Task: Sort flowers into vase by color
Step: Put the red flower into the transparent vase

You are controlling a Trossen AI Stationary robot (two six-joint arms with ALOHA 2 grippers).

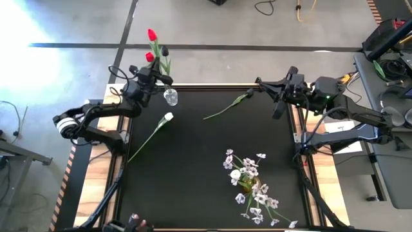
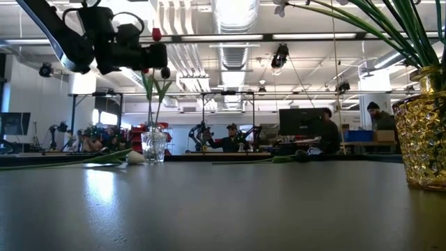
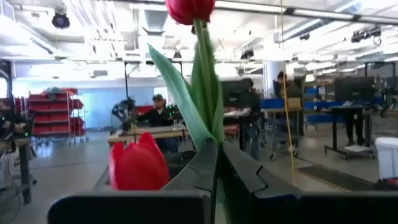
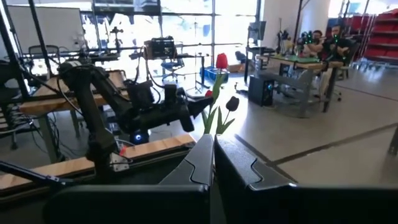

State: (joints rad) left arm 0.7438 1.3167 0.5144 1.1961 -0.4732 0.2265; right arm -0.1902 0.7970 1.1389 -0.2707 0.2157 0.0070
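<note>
The red tulip's head (image 1: 152,35) rises far above the flowers in the glass vase (image 1: 170,97), so my left gripper needs to lower that tulip before releasing it.
A clear glass vase (image 1: 170,97) (image 2: 154,146) stands near the table's far left corner. It holds two red tulips (image 1: 152,35) and a dark tulip (image 1: 165,50). My left gripper (image 1: 162,78) (image 3: 217,146) hovers above this vase, shut on a red tulip's stem. A white tulip (image 1: 168,116) and a dark flower (image 1: 249,95) lie flat on the black table. My right gripper (image 1: 259,82) (image 4: 213,140) is shut and holds nothing; it sits just beyond the dark flower's head. A gold vase (image 1: 246,183) holds white blossoms. My left gripper pinches the taller red tulip by its stem and leaves (image 3: 209,134), well below the head (image 3: 189,9). The fingers (image 3: 193,168) come in about level from the table's left and lie across the stem. The tulip stands upright, its stem (image 2: 150,104) running down into the glass vase.
The gold vase (image 2: 425,139) with its white sprays (image 1: 256,193) stands near the near right part of the table. Open black tabletop lies between the two vases. Wooden rails (image 1: 96,161) frame the table. People and benches show in the room behind.
</note>
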